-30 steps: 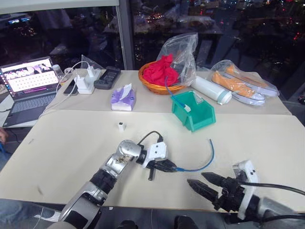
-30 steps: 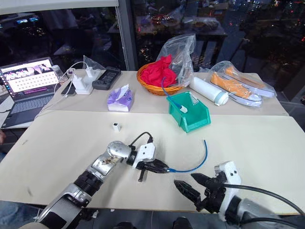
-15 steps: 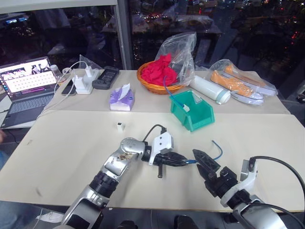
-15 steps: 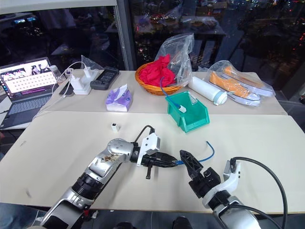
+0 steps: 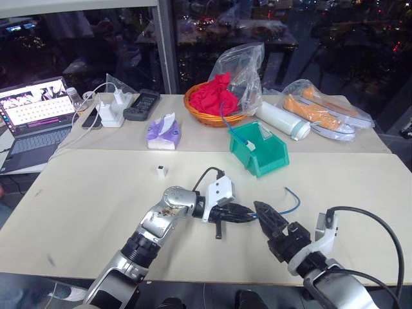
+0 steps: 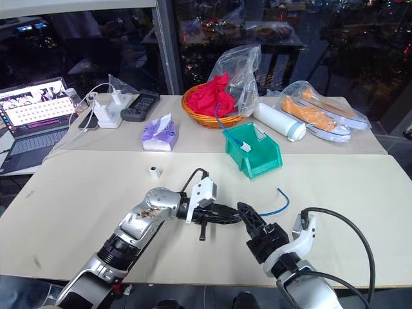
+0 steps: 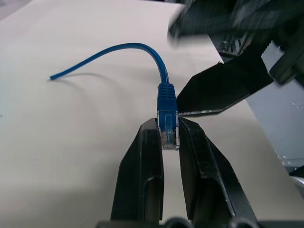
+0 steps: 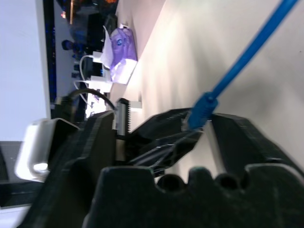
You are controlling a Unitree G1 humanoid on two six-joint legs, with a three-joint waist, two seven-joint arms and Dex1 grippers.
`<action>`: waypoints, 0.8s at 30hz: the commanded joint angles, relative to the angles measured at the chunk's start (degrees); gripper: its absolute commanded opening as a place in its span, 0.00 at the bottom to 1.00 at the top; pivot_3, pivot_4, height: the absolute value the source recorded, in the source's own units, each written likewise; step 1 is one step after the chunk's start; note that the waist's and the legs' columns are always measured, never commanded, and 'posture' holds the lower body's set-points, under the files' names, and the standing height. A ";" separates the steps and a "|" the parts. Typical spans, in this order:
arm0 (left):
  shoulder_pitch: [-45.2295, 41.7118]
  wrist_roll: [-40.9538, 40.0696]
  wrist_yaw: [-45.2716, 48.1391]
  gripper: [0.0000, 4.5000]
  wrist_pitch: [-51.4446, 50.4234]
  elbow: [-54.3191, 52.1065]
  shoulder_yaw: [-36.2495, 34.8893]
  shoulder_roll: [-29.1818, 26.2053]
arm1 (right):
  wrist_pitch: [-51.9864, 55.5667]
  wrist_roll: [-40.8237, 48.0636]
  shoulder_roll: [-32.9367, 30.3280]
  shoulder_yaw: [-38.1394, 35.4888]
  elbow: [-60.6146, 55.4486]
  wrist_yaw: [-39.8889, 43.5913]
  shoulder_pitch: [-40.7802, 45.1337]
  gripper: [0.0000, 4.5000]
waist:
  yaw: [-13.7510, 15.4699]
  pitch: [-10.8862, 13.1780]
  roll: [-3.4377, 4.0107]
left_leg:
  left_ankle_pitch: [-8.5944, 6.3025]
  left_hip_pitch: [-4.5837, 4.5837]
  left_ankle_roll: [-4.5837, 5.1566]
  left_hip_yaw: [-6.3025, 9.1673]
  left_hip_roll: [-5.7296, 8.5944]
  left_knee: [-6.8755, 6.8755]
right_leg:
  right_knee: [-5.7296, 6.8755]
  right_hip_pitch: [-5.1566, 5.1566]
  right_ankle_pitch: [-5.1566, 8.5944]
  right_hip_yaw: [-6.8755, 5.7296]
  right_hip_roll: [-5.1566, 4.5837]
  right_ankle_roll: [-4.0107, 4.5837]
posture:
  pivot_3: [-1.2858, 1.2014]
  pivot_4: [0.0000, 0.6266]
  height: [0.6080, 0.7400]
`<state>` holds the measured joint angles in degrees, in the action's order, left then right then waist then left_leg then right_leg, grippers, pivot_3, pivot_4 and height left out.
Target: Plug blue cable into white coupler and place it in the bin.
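The boot (image 5: 253, 215) sticks out past my left fingertips, and those fingertips already cover the clear plug, so my right gripper will grab the blue cable (image 5: 293, 196) by that boot next.
My left gripper (image 7: 168, 122) is shut on the clear plug of the blue cable (image 7: 128, 46) and holds it a little above the table, in front of me. The rest of the cable (image 5: 293, 196) curves away to the right, its free end near the table. My right gripper (image 5: 262, 212) is open, and its fingers (image 8: 237, 137) stand on either side of the left fingertips and the plug's blue boot. The white coupler (image 5: 162, 170) sits alone on the table to the left, beyond the left arm. The teal bin (image 5: 270, 158) stands further back, right of centre.
An orange basket (image 5: 215, 103) with red cloth stands behind the bin, and a darker blue cable (image 5: 225, 122) runs from it into the bin. A tissue pack (image 5: 164, 132), white chargers (image 5: 112, 109), a laptop (image 5: 38, 109), a white bottle (image 5: 283, 121) and bagged shoes (image 5: 322, 112) line the back.
My right gripper came up from the table's near edge, rolled over and moved in to the left gripper's tip. The left gripper rose slightly with the cable plug.
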<state>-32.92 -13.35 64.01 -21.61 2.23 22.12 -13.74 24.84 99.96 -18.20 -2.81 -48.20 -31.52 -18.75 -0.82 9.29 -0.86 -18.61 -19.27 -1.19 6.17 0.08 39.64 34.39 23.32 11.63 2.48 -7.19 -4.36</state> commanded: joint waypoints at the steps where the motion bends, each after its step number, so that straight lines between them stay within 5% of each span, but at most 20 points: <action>1: 0.26 -0.93 -0.21 0.01 -0.46 -1.63 -0.12 0.08 | -1.79 -0.35 -0.31 0.38 -2.08 1.03 0.82 0.46 | 0.01 0.00 0.00 | 0.00 0.00 0.00 0.00 0.00 0.00 | 0.00 0.00 0.00 0.00 0.00 0.00 | 0.52 0.24 1.00; 7: 0.17 -1.29 -0.32 0.01 -0.45 -1.30 -0.21 0.19 | -2.57 -0.93 -0.54 0.89 -1.68 1.94 1.39 0.01 | 0.01 0.00 0.00 | -0.01 0.00 0.02 0.00 0.00 -0.01 | -0.02 0.00 0.00 0.00 0.00 0.00 | 0.52 0.24 1.00; 9: 0.38 -1.57 -1.42 0.01 -1.21 -1.12 -0.89 0.32 | -2.81 -1.20 -0.50 0.87 -1.70 2.06 1.41 0.00 | 0.01 0.00 0.00 | -0.01 0.00 0.02 0.00 0.00 -0.02 | -0.03 0.00 0.00 0.00 0.00 0.00 | 0.52 0.24 1.00; 11: 0.76 -2.96 -0.51 0.24 -2.74 -1.34 -1.54 -0.48 | -3.06 -1.51 -0.53 0.88 -1.85 2.18 1.23 0.00 | 0.00 0.00 0.00 | -0.01 -0.01 0.02 0.00 0.00 -0.02 | -0.05 0.00 0.00 0.00 0.00 0.00 | 0.52 0.24 1.00; 16: 2.52 -5.95 2.06 0.59 -4.32 -2.32 -5.62 -5.51 | -4.68 -4.85 -0.97 -1.18 -2.24 2.77 1.37 0.00 | -0.17 0.01 0.02 | -0.02 0.02 0.03 0.00 0.00 -0.12 | -0.07 0.03 0.01 0.00 0.00 0.02 | 0.52 0.24 1.00; 20: 9.46 -8.11 1.89 0.92 6.50 -4.38 -14.96 -9.81 | -5.14 -4.91 -4.88 -5.89 -1.93 4.02 4.18 0.00 | -0.78 0.01 0.06 | -0.01 0.01 0.02 -0.01 -0.01 -0.24 | -0.04 0.19 0.03 0.03 0.00 0.05 | 0.52 0.24 1.00; 24: 14.64 -8.24 -0.46 1.00 9.49 -4.36 -20.08 -12.53 | -0.55 -5.98 -13.18 -6.04 -0.24 6.03 9.59 0.00 | -0.25 0.02 0.07 | 0.01 -0.04 -0.01 -0.07 -0.01 -0.40 | 0.03 0.44 0.05 0.10 0.01 0.09 | 0.52 0.24 1.00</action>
<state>-19.81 -20.44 64.97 -14.35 -0.54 4.85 -25.59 21.96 94.26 -28.84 -8.45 -47.62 -27.08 -11.83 -1.07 9.31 -0.80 -18.60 -19.33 -1.20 6.11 0.06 39.22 34.42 23.78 11.69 2.58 -7.18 -4.26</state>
